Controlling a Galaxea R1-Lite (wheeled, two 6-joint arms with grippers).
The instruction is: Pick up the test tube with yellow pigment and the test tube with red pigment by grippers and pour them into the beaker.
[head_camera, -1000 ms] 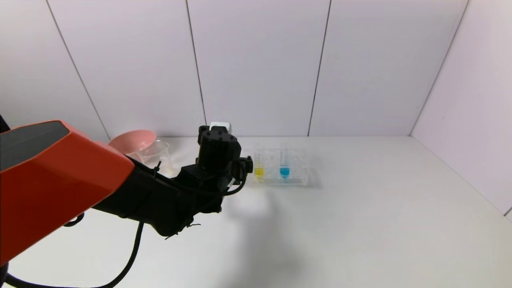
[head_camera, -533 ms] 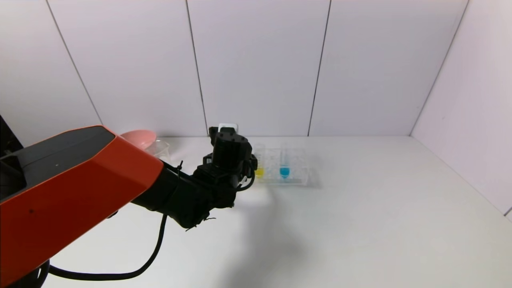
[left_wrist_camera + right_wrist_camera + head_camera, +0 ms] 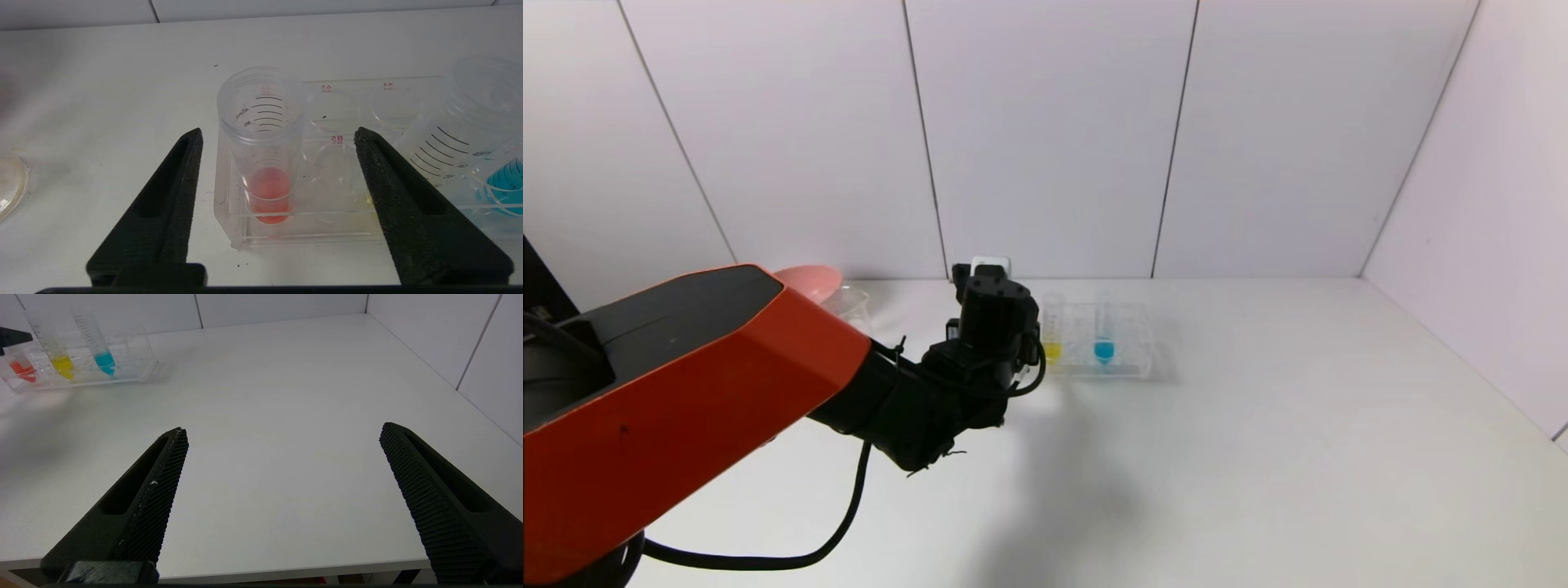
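The clear rack surrounds the red test tube's lower half, so my left gripper should next grab the upper side below its rim.
The red test tube stands upright in the end slot of the clear rack. My left gripper is open, with one finger on each side of this tube and neither touching it. In the head view the left gripper hides the red tube. The yellow test tube stands in the rack just right of the gripper. From the right wrist I see the red tube and the yellow tube in the rack. The beaker stands at the back left, partly behind my left arm. My right gripper is open and empty above the table's front edge.
A blue-liquid tube stands in the rack right of the yellow one. A pink bowl sits beside the beaker at the back left. White walls close the back and right sides.
My left arm has moved right and forward to the rack's left end, and the gripper now sits around the red tube. The tubes and rack have not moved.
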